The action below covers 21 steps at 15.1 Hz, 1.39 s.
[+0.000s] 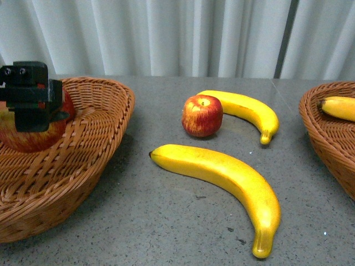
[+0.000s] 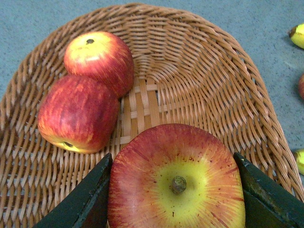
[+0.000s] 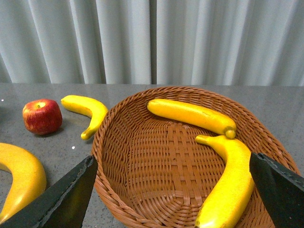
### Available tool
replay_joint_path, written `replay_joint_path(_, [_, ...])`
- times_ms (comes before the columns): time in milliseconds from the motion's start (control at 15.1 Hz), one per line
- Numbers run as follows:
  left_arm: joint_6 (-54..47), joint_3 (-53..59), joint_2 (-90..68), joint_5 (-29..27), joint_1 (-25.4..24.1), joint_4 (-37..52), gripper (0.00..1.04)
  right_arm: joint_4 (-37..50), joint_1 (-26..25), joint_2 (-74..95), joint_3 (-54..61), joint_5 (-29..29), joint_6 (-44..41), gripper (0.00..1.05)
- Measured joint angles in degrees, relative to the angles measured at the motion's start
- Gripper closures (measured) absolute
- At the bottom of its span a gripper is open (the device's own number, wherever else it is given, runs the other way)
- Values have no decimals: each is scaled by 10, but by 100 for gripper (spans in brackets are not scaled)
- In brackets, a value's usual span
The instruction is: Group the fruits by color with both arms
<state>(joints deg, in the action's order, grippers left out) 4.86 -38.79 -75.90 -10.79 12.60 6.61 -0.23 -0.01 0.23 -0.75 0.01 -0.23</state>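
The large banana needs to be sorted into the basket of bananas, so my right gripper should grab it by its curved middle (image 1: pixel 230 175) next.
My left gripper (image 1: pixel 30 113) hangs over the left wicker basket (image 1: pixel 105 138), shut on a red apple (image 2: pixel 176 183) whose stem end faces the wrist camera. Two more red apples (image 2: pixel 99 57) (image 2: pixel 78 114) lie touching each other in that basket. On the table between the baskets sit one red apple (image 1: pixel 202 115) and two bananas, one behind it (image 1: pixel 244 111) and a larger one in front (image 1: pixel 227 185). My right gripper (image 3: pixel 173 194) is open above the right basket (image 3: pixel 142 156), which holds two bananas (image 3: pixel 190 115) (image 3: pixel 230 183).
The grey tabletop (image 1: pixel 166 221) runs back to a white curtain (image 1: pixel 166 33). The right basket's rim (image 1: pixel 324 133) shows at the right edge of the front view, with a banana end (image 1: pixel 338 108) in it.
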Motion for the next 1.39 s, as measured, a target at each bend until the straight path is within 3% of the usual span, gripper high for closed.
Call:
replay_joint_path(132, [9, 2, -5, 1, 0, -1, 39, 0, 0, 0, 0, 0, 0, 7])
replay_joint_path(330, [7, 0, 14, -6, 23, 1, 5, 0, 0, 0, 0, 0, 0, 7])
replay_joint_path(660, [-38, -134, -76, 34, 64, 42, 7, 0, 0, 0, 0, 0, 0, 7])
replay_joint_path(1057, [-142, -378, -328, 145, 83, -30, 7, 0, 0, 0, 0, 0, 0, 7])
replay_joint_path(1189, [-163, -409, -361, 171, 103, -42, 7, 0, 0, 0, 0, 0, 0, 7])
replay_joint_path(1387, [-172, -433, -390, 166, 124, -56, 7, 0, 0, 0, 0, 0, 0, 7])
